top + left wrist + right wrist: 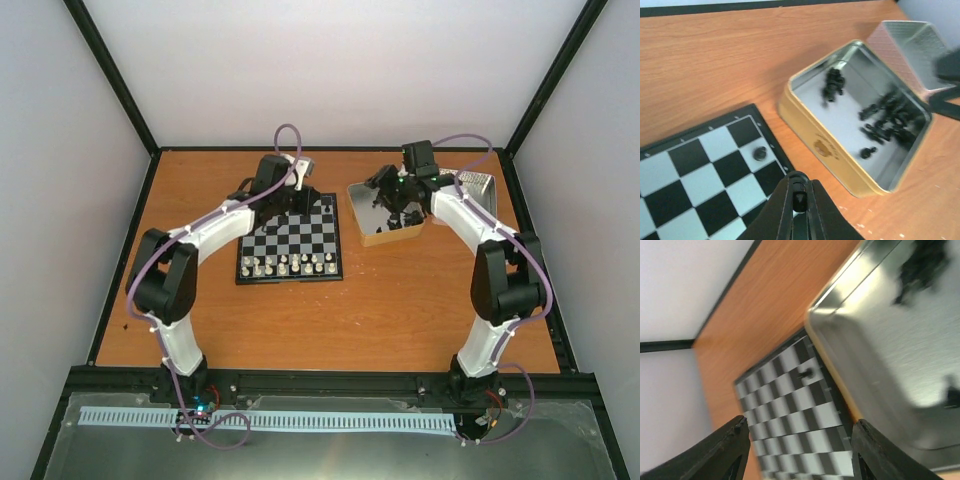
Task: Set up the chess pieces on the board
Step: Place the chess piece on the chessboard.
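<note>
The small black chess piece point(800, 201) stays in my left gripper for now; I should first lower it about 11 cm and move it about 5 cm outward, until it is over a square's middle. High above the board's edge, it would drop short if I opened now.
The board point(290, 240) lies mid-table, with white pieces along its near rows. My left gripper point(292, 203) hovers over its far right corner. In the left wrist view it point(799, 194) is shut on a small black chess piece point(800, 201) above the board's edge point(705, 175). One black piece point(759, 153) stands on a white square near the corner; it also shows in the right wrist view point(806, 374). Several black pieces point(885, 120) lie in the gold tin point(830, 150). My right gripper point(800, 455) is open and empty over that tin point(380, 232).
An open, pale pink box with a silver inside stands at the back right beside the gold tin, and also shows in the left wrist view point(910, 47). Black frame rails edge the wooden table point(400, 310). The right arm's dark gripper point(947, 75) shows blurred over the tin.
</note>
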Motion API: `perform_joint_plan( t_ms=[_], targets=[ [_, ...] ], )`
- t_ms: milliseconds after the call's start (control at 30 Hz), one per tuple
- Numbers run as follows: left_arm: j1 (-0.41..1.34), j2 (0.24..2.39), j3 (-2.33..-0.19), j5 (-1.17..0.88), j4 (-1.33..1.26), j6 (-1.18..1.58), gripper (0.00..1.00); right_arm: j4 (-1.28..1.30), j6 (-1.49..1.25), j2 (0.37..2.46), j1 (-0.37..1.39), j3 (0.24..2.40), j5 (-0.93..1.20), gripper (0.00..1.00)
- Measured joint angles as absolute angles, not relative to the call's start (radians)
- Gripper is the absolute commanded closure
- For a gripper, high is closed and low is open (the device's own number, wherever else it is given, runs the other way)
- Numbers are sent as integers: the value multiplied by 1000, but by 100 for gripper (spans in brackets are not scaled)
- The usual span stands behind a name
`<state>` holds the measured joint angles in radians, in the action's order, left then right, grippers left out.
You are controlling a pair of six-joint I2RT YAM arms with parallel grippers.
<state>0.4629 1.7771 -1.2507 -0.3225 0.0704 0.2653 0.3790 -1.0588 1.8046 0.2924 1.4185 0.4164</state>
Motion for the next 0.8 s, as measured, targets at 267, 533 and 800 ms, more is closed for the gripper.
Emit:
perform_joint_plan(
  t_ms=[267,533,800],
  targets=[
    [463,2015,-1551,-182,359,229,97,555,-756,1703,281,1405,141,43],
    [463,2187,-1727,-138,525,238,96,607,-652,1673,281,1374,41,44],
    [463,2247,-1819,-122,591,245,95,620,-616,1705,281,1374,14,44]
  ],
)
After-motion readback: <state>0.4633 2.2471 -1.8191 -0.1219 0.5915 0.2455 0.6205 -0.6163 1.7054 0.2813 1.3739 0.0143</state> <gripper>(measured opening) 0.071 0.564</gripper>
